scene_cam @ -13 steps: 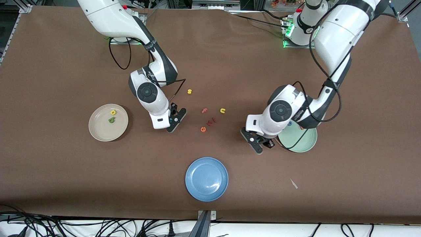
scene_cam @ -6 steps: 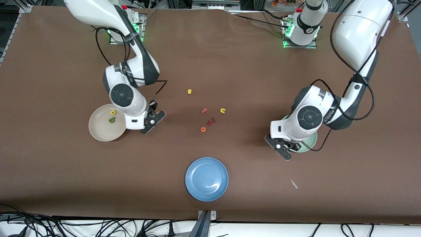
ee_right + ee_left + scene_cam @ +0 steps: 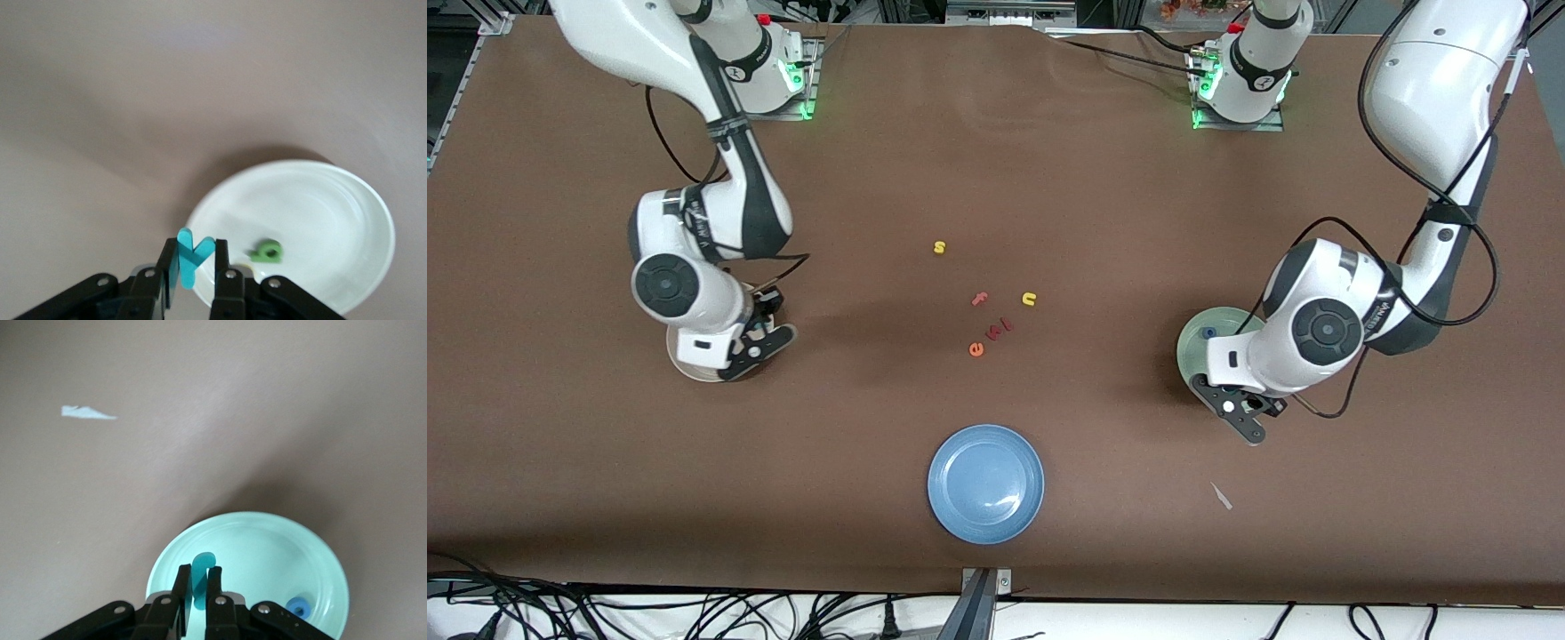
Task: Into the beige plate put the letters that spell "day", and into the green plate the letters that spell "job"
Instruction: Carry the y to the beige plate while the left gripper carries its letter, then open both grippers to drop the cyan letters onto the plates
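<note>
My left gripper needs to lower the j before letting go: the teal j (image 3: 201, 563) is high above the green plate's edge and would fall if released now.
My right gripper (image 3: 195, 253) (image 3: 759, 343) is shut on the teal y (image 3: 193, 263), just over the rim of the beige plate (image 3: 320, 213) (image 3: 683, 364). The green d (image 3: 267, 251) lies in that plate. My left gripper (image 3: 197, 577) (image 3: 1245, 418) is shut on the teal j (image 3: 203, 570) over the edge of the green plate (image 3: 267, 547) (image 3: 1193, 347). The blue o (image 3: 298, 609) (image 3: 1208, 332) lies in the green plate. A red-pink zigzag letter (image 3: 1000, 328) rests mid-table. The wrists hide most of both plates in the front view.
Mid-table lie a yellow s (image 3: 939, 247), a pink f (image 3: 979, 299), a yellow u (image 3: 1029, 299) and an orange e (image 3: 976, 349). A blue plate (image 3: 985, 483) sits nearer the front camera. A white paper scrap (image 3: 1221, 496) (image 3: 87, 413) lies near the green plate.
Both arms swung away from the middle with their letters: the right gripper came over the beige plate's rim, the left gripper over the green plate's edge. The loose letters stayed put.
</note>
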Robot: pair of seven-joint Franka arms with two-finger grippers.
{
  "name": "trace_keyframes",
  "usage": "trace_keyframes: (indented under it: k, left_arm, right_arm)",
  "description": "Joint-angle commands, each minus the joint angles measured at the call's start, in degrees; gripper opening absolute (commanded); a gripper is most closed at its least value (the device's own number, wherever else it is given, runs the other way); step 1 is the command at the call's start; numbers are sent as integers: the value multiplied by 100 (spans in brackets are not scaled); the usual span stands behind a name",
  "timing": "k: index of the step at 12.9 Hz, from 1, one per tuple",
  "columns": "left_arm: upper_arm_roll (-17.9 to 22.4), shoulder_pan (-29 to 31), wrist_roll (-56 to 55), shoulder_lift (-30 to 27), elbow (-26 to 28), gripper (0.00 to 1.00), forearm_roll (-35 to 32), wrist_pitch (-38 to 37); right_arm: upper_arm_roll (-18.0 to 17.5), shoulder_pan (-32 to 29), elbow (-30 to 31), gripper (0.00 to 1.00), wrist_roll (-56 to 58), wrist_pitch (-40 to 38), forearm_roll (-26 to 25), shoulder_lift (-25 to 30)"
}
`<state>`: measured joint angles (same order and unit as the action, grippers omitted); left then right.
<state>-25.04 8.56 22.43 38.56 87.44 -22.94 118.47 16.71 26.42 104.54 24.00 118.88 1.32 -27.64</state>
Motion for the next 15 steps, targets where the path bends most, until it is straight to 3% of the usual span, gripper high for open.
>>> trace_keyframes:
  k: [1,2,3,5,13,15]
  left_arm:
    - [-45,207,165,-165,98,0,-193,-79]
    - [-45,278,174,-165,98,0,-193,-79]
    - [-37,357,174,-130,98,0,-185,-79]
    - [-37,401,175,-34,124,0,-184,-70]
    - [-45,331,-800,257,546,0,-70,-35]
    - [-45,349,-1107,292,617,0,332,-17]
  right_arm:
    - [-1,-488,-12,3,26,213,96,-223]
    - [-1,-533,-21,5,0,310,149,-320]
    - [-1,-550,-21,15,-9,355,289,-382]
    - [-1,-577,-12,100,-26,294,465,-400]
    - [-36,-489,-38,100,-79,31,536,-225]
    - [-45,-367,-65,100,-472,-40,746,-146]
